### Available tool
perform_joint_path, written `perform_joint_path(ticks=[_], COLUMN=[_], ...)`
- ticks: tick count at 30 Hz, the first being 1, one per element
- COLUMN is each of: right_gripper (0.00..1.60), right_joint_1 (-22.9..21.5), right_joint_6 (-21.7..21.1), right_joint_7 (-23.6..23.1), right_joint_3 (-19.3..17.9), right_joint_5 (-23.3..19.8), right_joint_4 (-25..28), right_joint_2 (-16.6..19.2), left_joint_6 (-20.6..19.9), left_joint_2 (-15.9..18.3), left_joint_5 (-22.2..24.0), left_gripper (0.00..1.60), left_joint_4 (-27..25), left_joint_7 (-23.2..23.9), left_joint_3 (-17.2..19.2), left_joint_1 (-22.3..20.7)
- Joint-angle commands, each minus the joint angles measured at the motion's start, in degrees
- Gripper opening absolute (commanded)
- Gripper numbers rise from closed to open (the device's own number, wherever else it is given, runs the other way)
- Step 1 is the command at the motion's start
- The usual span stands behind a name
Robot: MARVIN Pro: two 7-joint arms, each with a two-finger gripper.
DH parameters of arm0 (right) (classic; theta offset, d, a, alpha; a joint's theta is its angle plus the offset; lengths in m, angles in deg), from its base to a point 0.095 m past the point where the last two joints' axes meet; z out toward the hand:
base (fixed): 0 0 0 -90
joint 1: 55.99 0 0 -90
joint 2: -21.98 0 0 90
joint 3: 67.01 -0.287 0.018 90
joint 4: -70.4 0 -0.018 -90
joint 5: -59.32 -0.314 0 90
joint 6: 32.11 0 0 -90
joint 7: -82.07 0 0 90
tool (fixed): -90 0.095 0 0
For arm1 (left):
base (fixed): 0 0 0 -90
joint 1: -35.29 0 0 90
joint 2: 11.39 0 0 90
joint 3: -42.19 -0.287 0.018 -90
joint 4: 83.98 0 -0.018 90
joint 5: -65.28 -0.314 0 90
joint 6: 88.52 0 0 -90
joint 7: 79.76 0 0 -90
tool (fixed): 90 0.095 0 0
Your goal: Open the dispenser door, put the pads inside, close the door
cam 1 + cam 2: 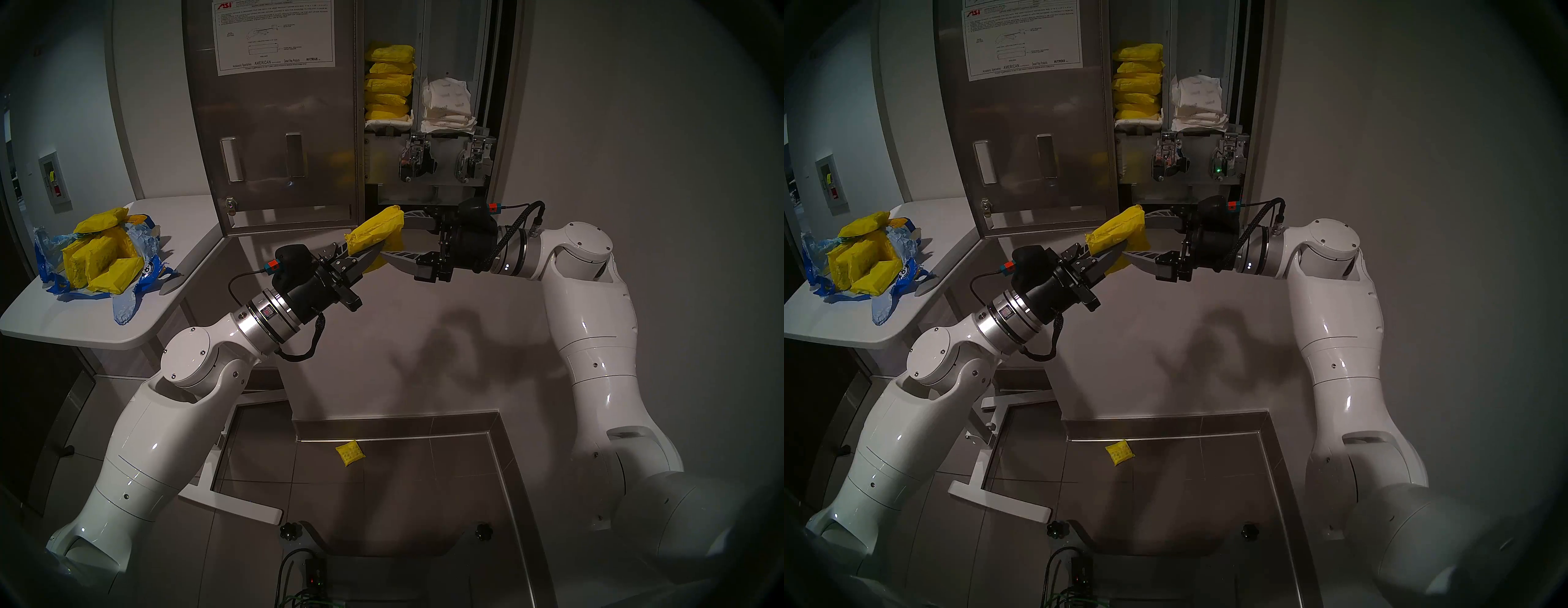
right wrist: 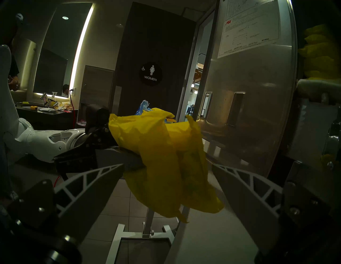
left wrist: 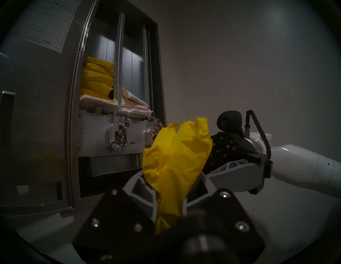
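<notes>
My left gripper covers one end of the yellow pad. My right gripper will next grab the pad by its loose end (image 1: 393,220) (image 2: 194,176).
The dispenser door (image 1: 275,127) stands swung open to the left, its instruction sheet facing me. Inside, a stack of yellow pads (image 1: 389,80) fills the left column. My left gripper (image 1: 365,257) is shut on one yellow pad (image 1: 375,237), held just below the dispenser's open front. My right gripper (image 1: 394,235) comes in from the right and is open, one finger on each side of that pad. In the right wrist view the pad (image 2: 166,156) hangs between the fingers (image 2: 96,182) with a gap on both sides. In the left wrist view the pad (image 3: 175,162) rises from my shut gripper (image 3: 170,184).
White-wrapped pads (image 1: 447,106) fill the right column above two chrome mechanisms (image 1: 413,159). A torn blue bag with several yellow pads (image 1: 102,259) lies on the white table (image 1: 85,322) at the left. One yellow pad (image 1: 350,453) lies on the tiled floor.
</notes>
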Motion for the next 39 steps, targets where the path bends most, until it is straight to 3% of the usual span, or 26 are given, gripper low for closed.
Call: perform_joint_path(ticks=[1,2,3,4,5,7,9,11,17,39], right_gripper=[1.36,1.36,1.22,0.96,0.96,0.31,0.26,0.11,0.0,0.0], right_joint_1=[-2.4,-2.4,-2.3,-2.2,-2.2,-2.0,-2.0,-2.0,-2.1,-2.1], right_joint_6=[0.4,0.4,0.4,0.4,0.4,0.4,0.4,0.6,0.8,1.0], right_joint_7=[0.1,0.1,0.1,0.1,0.1,0.1,0.1,0.1,0.1,0.1], right_joint_3=[-0.1,-0.1,-0.1,0.0,0.0,0.1,0.2,0.5,1.2,3.1], right_joint_5=[-1.4,-1.4,-1.7,-1.8,-1.8,-2.1,-2.2,-2.7,-3.7,-6.7], right_joint_4=[0.7,0.7,0.8,0.9,0.9,1.0,1.0,1.0,1.0,0.4], right_joint_2=[0.2,0.2,0.4,0.6,0.6,0.8,1.0,1.3,2.1,3.9], left_joint_6=[0.7,0.7,0.8,0.8,0.8,0.9,0.9,1.0,1.0,0.3], left_joint_2=[0.4,0.4,0.5,0.5,0.5,0.5,0.5,0.6,0.6,-0.2], left_joint_5=[0.9,0.9,1.0,1.0,1.0,1.1,1.1,1.2,1.4,1.1], left_gripper=[0.0,0.0,0.0,0.0,0.0,0.0,0.0,0.0,0.0,0.0], left_joint_4=[-1.2,-1.2,-1.1,-1.1,-1.1,-1.1,-1.1,-1.1,-1.0,-1.3], left_joint_7=[1.6,1.6,1.8,1.9,1.9,2.0,2.1,2.2,2.5,1.7], left_joint_3=[0.8,0.8,0.8,0.8,0.8,0.7,0.7,0.7,0.6,0.7], left_joint_1=[-1.6,-1.6,-1.7,-1.6,-1.6,-1.5,-1.4,-1.2,-1.1,-0.5])
